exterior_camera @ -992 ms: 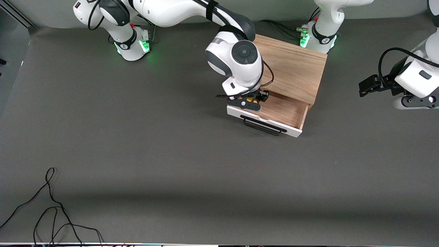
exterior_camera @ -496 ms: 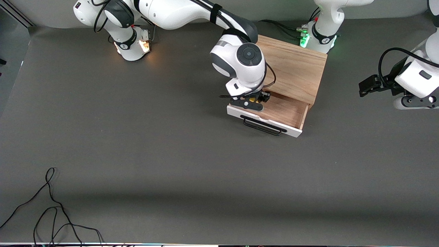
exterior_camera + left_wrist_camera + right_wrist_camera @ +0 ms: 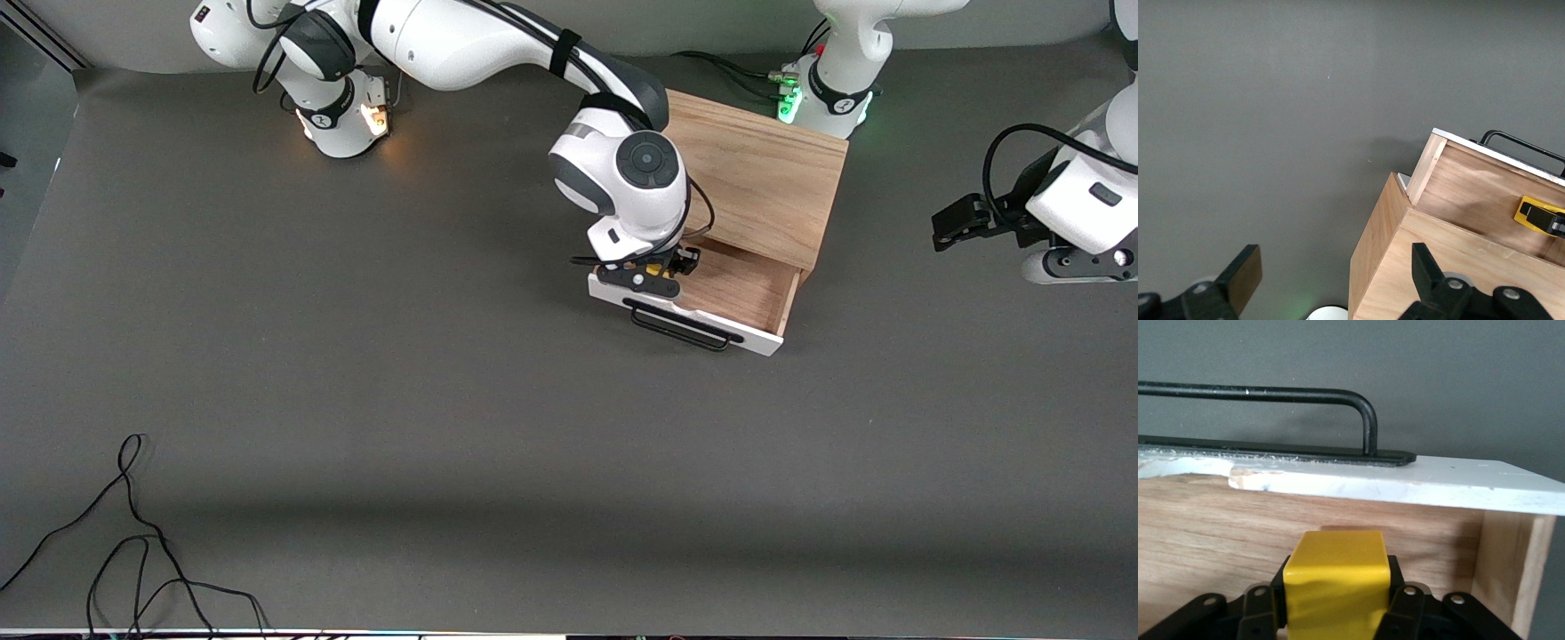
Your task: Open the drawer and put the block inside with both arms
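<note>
The yellow block (image 3: 653, 268) sits low inside the drawer (image 3: 738, 289), close behind the drawer's white front, so it is time for my right gripper to open now.
The drawer (image 3: 738, 289) stands pulled out of the oak cabinet (image 3: 765, 173), its white front and black bar handle (image 3: 680, 326) toward the front camera. My right gripper (image 3: 656, 271) is shut on the yellow block (image 3: 653, 268) and holds it inside the drawer, at the corner toward the right arm's end. In the right wrist view the block (image 3: 1336, 587) sits between the fingers above the wood floor, close to the white drawer front (image 3: 1358, 483). My left gripper (image 3: 956, 222) is open and empty, waiting above the table at the left arm's end; its view shows the cabinet (image 3: 1438, 267) and block (image 3: 1531, 213).
A loose black cable (image 3: 133, 542) lies on the grey table near the front edge at the right arm's end. The two arm bases (image 3: 342, 111) (image 3: 822, 98) stand along the table's back edge.
My right gripper has moved with the block from over the drawer's edge farther in and lower into the drawer. The left arm has barely moved.
</note>
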Robot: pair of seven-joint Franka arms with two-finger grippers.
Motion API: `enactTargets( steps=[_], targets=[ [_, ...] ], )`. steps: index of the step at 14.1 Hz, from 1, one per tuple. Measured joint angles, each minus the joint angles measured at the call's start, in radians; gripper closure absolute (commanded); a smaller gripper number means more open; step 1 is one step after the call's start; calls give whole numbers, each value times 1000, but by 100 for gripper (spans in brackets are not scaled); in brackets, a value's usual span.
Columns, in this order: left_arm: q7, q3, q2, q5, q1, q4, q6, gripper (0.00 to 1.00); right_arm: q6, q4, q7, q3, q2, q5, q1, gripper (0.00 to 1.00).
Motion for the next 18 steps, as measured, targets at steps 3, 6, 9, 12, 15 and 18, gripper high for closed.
enactTargets(
  steps=[3, 6, 9, 12, 15, 18],
  targets=[
    [0, 0, 0, 0, 0, 0, 0, 0, 13, 0, 0, 0, 8, 0, 0, 0],
    [0, -1, 0, 0, 0, 0, 0, 0, 14, 0, 0, 1, 9, -64, 8, 0],
    [0, -1, 0, 0, 0, 0, 0, 0, 15, 10, 1, 1, 9, -86, 27, 0],
    [0, -1, 0, 0, 0, 0, 0, 0, 10, 34, 1, -1, 5, -87, 28, 0],
    [0, -1, 0, 0, 0, 0, 0, 0, -38, 53, 1, -8, -31, -88, 13, 0],
    [0, -1, 0, 0, 0, 0, 0, 0, -102, 61, -27, -10, -105, -85, -55, 0]
  ],
)
